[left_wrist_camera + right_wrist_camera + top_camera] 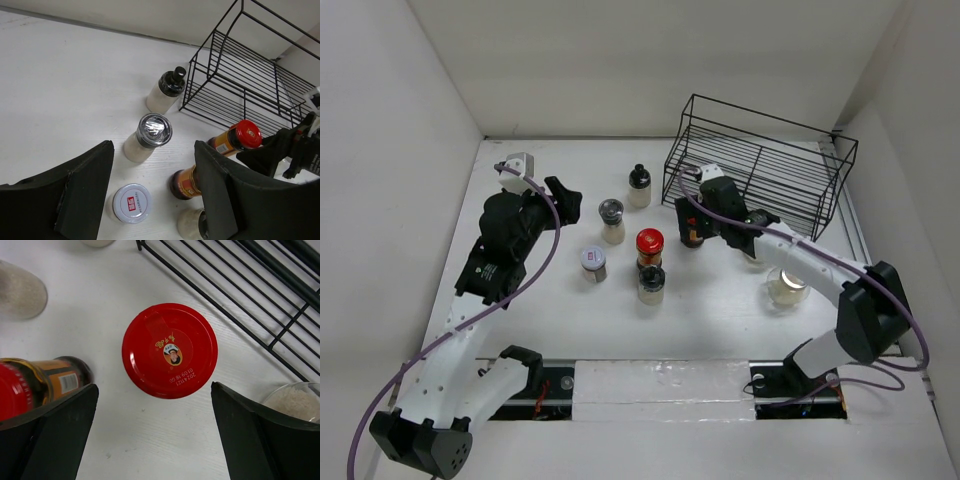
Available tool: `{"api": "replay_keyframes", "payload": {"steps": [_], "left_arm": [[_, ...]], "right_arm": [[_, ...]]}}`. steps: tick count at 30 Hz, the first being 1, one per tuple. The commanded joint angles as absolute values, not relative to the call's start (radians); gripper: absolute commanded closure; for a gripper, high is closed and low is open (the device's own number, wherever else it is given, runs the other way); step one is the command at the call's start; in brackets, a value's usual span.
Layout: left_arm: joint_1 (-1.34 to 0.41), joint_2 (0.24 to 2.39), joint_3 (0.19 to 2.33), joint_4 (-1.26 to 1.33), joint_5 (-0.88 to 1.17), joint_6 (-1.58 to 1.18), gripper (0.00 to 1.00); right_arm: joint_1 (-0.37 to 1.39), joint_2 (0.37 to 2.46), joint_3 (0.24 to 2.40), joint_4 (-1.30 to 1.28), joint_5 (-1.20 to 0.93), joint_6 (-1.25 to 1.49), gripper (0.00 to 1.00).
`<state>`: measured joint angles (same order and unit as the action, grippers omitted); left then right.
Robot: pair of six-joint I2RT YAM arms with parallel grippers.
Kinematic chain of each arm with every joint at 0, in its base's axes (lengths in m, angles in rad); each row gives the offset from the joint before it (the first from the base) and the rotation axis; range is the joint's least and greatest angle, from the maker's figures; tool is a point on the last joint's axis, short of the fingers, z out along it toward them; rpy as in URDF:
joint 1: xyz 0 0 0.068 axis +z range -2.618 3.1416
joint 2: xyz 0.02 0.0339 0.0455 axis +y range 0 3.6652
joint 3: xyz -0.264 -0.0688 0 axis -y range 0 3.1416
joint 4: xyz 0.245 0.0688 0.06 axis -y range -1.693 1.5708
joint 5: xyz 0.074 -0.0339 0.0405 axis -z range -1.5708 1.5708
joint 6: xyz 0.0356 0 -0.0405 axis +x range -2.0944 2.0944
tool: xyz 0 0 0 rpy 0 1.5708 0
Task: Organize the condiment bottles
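My right gripper should go to the red-lidded dark jar and grab its upper sides around the red lid, so its base stays free to stand on the rack.
The condiment bottles stand mid-table: a black-capped pale bottle, a grey-lidded shaker, a white-lidded jar, a red-lidded jar and a dark-capped pale bottle. My right gripper hangs open above another red-lidded jar, whose lid lies just beyond its fingertips. Two squat clear jars sit under the right arm. My left gripper is open and empty, above the table left of the shaker and the white-lidded jar.
A black wire rack stands at the back right, close behind the right gripper. White walls enclose the table on the left, back and right. The right arm stretches over the clear jars.
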<state>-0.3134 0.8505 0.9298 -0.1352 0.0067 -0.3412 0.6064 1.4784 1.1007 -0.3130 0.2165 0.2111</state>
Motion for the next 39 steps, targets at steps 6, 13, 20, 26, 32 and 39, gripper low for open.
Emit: {"api": "replay_keyframes", "payload": {"steps": [6, 13, 20, 26, 32, 39], "left_arm": [[-0.316, 0.845, 0.931, -0.075, 0.034, -0.333, 0.39], [-0.316, 0.845, 0.922, -0.075, 0.043, -0.333, 0.39], [-0.316, 0.845, 0.922, -0.066, 0.063, -0.333, 0.39], [-0.316, 0.845, 0.922, -0.066, 0.063, -0.333, 0.4], [-0.316, 0.854, 0.922, -0.057, 0.084, -0.342, 0.41], [-0.316, 0.854, 0.922, -0.057, 0.094, -0.342, 0.41]], "right_arm": [[0.583, 1.526, 1.147, -0.233, 0.241, 0.23, 0.0], [0.606, 1.591, 1.178, -0.196, 0.317, 0.221, 0.16], [0.64, 1.592, 1.187, -0.158, 0.405, 0.212, 0.4], [0.699, 1.448, 1.248, -0.169, 0.369, 0.157, 0.48], [0.648, 1.338, 1.391, -0.114, 0.184, 0.138, 0.48], [0.497, 1.502, 1.731, -0.094, 0.028, 0.115, 0.48]]}}
